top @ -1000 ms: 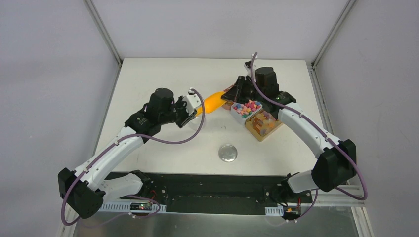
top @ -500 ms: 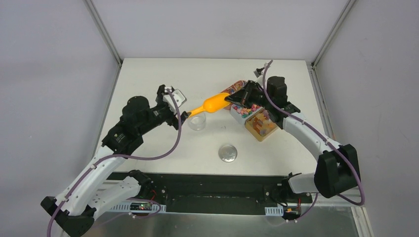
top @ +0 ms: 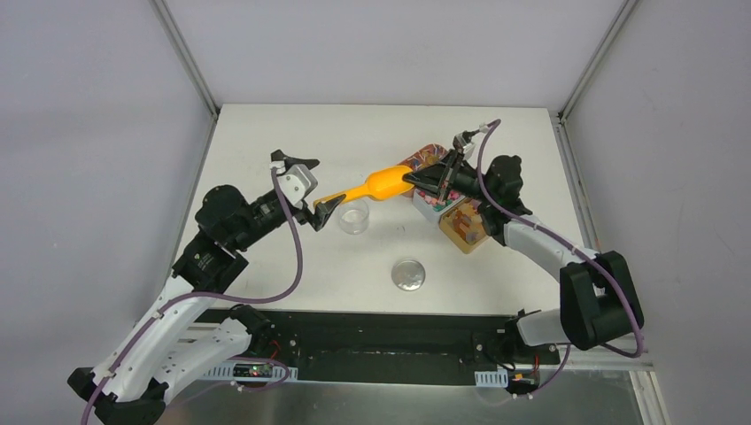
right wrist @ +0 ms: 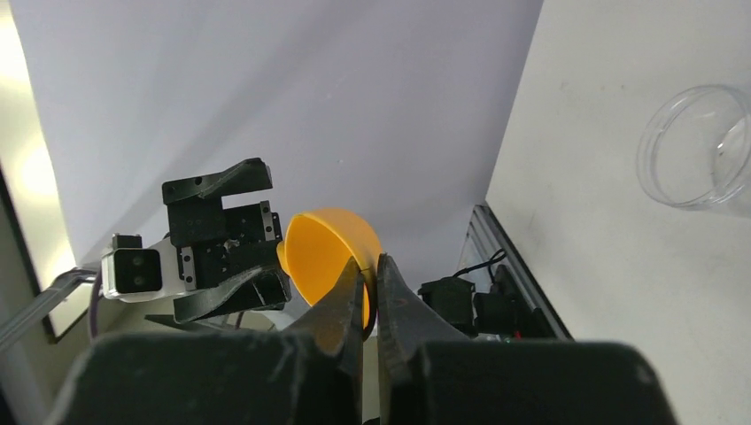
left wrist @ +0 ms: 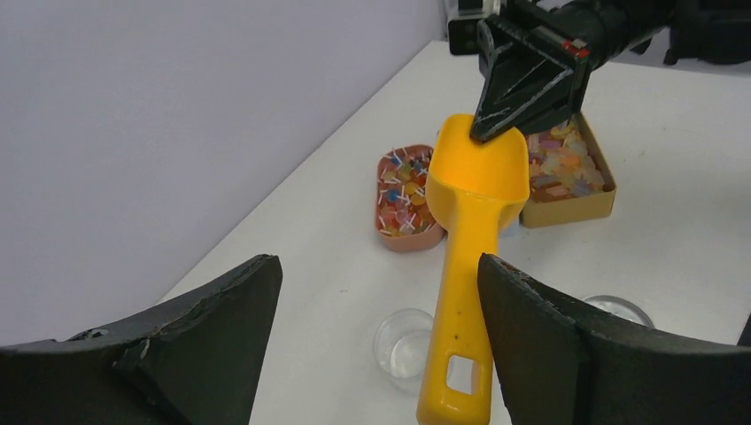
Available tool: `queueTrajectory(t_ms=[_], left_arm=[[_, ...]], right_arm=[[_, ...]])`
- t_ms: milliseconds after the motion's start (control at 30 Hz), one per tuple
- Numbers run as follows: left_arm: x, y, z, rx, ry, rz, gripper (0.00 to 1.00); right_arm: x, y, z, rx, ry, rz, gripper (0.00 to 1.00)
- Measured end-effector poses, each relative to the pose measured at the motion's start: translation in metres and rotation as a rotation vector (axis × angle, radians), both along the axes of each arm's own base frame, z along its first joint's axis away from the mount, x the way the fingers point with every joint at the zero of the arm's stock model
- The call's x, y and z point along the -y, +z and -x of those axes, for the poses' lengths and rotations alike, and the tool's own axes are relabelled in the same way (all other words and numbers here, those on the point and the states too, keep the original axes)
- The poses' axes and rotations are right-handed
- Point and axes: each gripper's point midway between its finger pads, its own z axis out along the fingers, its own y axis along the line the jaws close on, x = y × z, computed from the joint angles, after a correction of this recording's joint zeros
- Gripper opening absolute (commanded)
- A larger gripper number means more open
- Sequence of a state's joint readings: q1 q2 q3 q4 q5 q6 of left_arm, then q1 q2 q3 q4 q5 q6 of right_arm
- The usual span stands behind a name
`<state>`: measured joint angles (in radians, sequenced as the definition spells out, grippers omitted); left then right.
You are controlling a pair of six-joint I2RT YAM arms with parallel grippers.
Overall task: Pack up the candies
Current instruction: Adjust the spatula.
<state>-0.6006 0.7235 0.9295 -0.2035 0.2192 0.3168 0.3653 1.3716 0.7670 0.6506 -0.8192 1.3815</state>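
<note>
My left gripper needs to line up with the handle [top: 342,197] [left wrist: 461,323] before it closes. The handle slants toward the right and one finger overlaps its edge, so my fingers would miss it if I closed now.
The orange scoop [top: 370,187] hangs level over the table. My right gripper [top: 423,178] is shut on the rim of its bowl [right wrist: 323,257]. My left gripper [top: 312,187] is open, and the handle end [left wrist: 458,341] lies between its fingers, close to the right one [left wrist: 602,354]. Mixed-colour candies fill a pink tray [left wrist: 403,199], a brown box [left wrist: 567,168] and a white tray [top: 434,200] under the right gripper [left wrist: 524,84]. The scoop bowl looks empty. A clear cup [top: 353,216] stands under the handle.
A round silver lid [top: 408,274] lies on the white table near the front. The clear cup [right wrist: 700,146] also shows in the right wrist view, as does the left gripper [right wrist: 226,252]. Metal frame posts stand at the table's back corners.
My left gripper has opened off the scoop handle and drawn back to the left, uncovering the clear cup. The right gripper keeps its hold on the scoop bowl and has shifted slightly.
</note>
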Motion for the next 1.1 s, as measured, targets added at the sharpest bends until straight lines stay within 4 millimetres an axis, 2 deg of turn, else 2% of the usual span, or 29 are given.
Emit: queueTrajectory(t_ms=[167, 267, 400, 567, 900, 1100], left_arm=[[0.011, 0.010, 0.008, 0.025, -0.075, 0.029, 0.84], [0.021, 0.006, 0.013, 0.013, -0.143, 0.024, 0.85], [0.031, -0.003, 0.017, -0.016, -0.204, 0.009, 0.85], [0.034, -0.004, 0.020, -0.022, -0.226, 0.006, 0.81], [0.037, -0.001, 0.024, -0.018, -0.256, 0.020, 0.68], [0.042, 0.008, 0.027, 0.006, -0.291, 0.046, 0.67]], right_arm=[[-0.002, -0.007, 0.006, -0.067, 0.051, -0.078, 0.00], [-0.002, -0.010, 0.009, -0.103, 0.072, -0.104, 0.00], [-0.001, -0.002, 0.015, -0.094, 0.098, -0.139, 0.00], [0.000, 0.006, 0.018, -0.069, 0.112, -0.166, 0.00], [0.000, 0.003, 0.018, -0.082, 0.119, -0.183, 0.00], [0.000, 0.003, 0.018, -0.090, 0.119, -0.185, 0.00]])
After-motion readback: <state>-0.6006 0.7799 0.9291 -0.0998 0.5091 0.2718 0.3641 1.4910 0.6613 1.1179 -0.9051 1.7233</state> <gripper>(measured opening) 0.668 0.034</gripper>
